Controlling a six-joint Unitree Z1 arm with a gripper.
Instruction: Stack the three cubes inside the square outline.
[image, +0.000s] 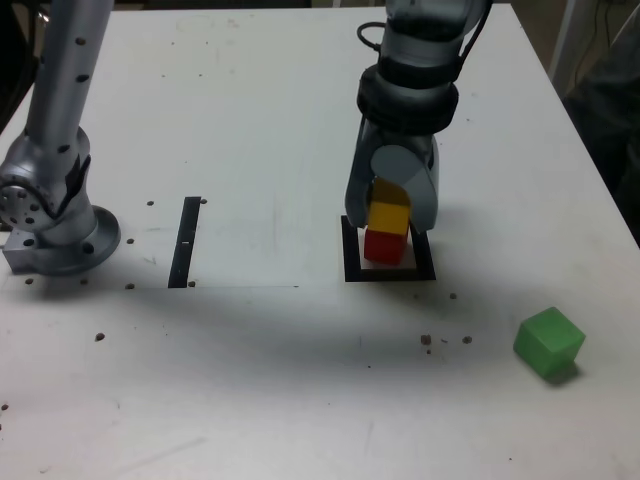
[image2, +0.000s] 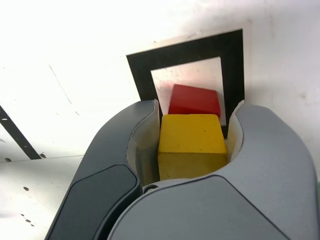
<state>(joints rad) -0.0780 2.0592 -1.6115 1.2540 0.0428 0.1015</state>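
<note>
The gripper should release the yellow cube now: the yellow cube's lower edge meets the top of the red cube, so the yellow cube would stand if the gripper opened.
The red cube (image: 385, 246) sits inside the square outline (image: 352, 262). Directly over it is the yellow cube (image: 388, 214), with my gripper (image: 392, 205) shut on its sides. In the wrist view the yellow cube (image2: 191, 145) fills the gap between both jaws, and the red cube (image2: 195, 100) shows just beyond it within the square outline (image2: 187, 52). Whether the yellow cube rests on the red one or hangs just above it cannot be told. The green cube (image: 548, 341) lies alone near the front at the exterior view's right.
The arm's grey base (image: 55, 215) stands at the exterior view's left. A thin black strip (image: 185, 241) lies on the white table (image: 260, 120) between the base and the outline. Small dark specks dot the tabletop.
</note>
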